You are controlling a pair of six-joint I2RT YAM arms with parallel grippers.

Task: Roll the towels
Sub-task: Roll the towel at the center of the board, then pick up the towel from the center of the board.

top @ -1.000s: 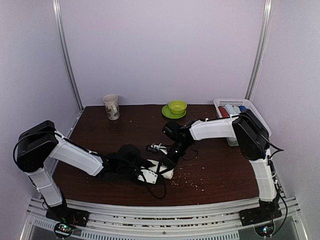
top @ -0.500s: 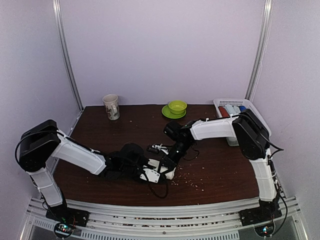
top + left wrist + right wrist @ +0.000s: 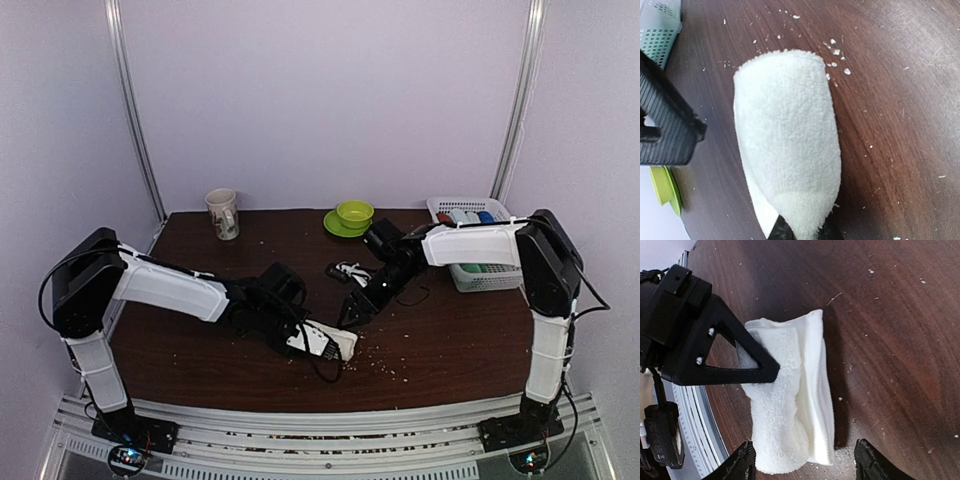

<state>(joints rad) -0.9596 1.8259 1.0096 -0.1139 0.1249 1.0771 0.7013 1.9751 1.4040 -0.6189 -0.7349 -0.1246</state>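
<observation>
My right gripper should next grab the cream-white towel across its loose end (image 3: 346,342) (image 3: 791,444), away from my left gripper, so the towel goes into the basket still rolled.
The cream-white towel (image 3: 341,346) lies rolled on the dark table near the front middle. My left gripper (image 3: 322,340) is shut on one end of it; in the left wrist view the roll (image 3: 787,135) runs away from the pinching fingertips (image 3: 781,231). My right gripper (image 3: 356,308) is open and empty, just behind the roll and apart from it. In the right wrist view its fingertips (image 3: 743,463) straddle the near end of the towel (image 3: 790,405) without touching, and the left gripper's black finger (image 3: 715,352) lies across it. No bright green towel shows clearly.
A white mesh basket (image 3: 440,204) at the back right holds red, pale blue and dark blue rolls; a green tint shows through its wall. A mug (image 3: 222,213) stands back left, a green bowl on a saucer (image 3: 354,213) back middle. Crumbs (image 3: 385,362) lie right of the towel.
My right gripper has drawn back up and to the right, off the towel. My left gripper has shifted right with the towel roll in it.
</observation>
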